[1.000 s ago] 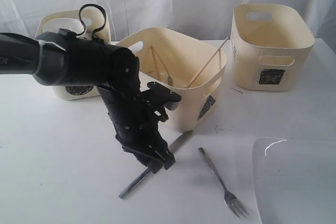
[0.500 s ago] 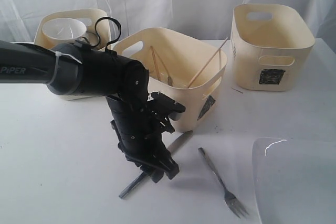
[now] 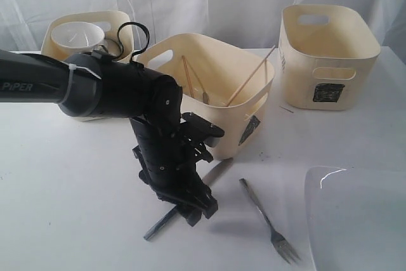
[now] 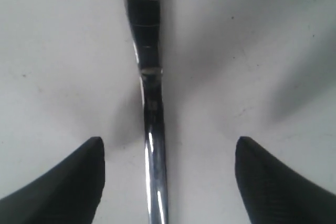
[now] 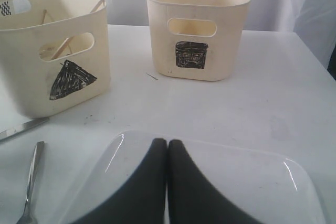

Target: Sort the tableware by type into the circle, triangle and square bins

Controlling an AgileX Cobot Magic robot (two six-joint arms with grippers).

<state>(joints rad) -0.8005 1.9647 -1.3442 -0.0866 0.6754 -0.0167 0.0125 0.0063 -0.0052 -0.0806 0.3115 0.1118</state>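
Observation:
My left gripper picks up the steel knife by its slim handle [image 3: 162, 223] [image 4: 155, 158] next, to sort the knife into the triangle bin.
The steel knife [image 3: 163, 221] lies on the white table in front of the triangle bin [image 3: 216, 103]. My left gripper [image 3: 198, 211] is low over the knife's middle and hides that part in the exterior view. In the left wrist view it is open [image 4: 168, 153], with the knife's shaft [image 4: 153, 145] lying between the two fingertips [image 4: 79, 182] and touching neither. The fork [image 3: 269, 223] lies to the knife's right. The right gripper [image 5: 167, 144] is shut and empty over the large white plate [image 5: 252, 182]. Wooden chopsticks [image 3: 250, 77] lean inside the triangle bin.
The circle bin [image 3: 120, 26] stands at the back left with the small white bowl [image 3: 76, 37] in it. At the back right stands the square bin [image 3: 327, 55]. The plate [image 3: 358, 220] takes up the front right corner. The spoon is in the triangle bin.
The left arm has moved down and a little to the right onto the knife, uncovering the white bowl in the circle bin. Knife, fork and plate have not moved.

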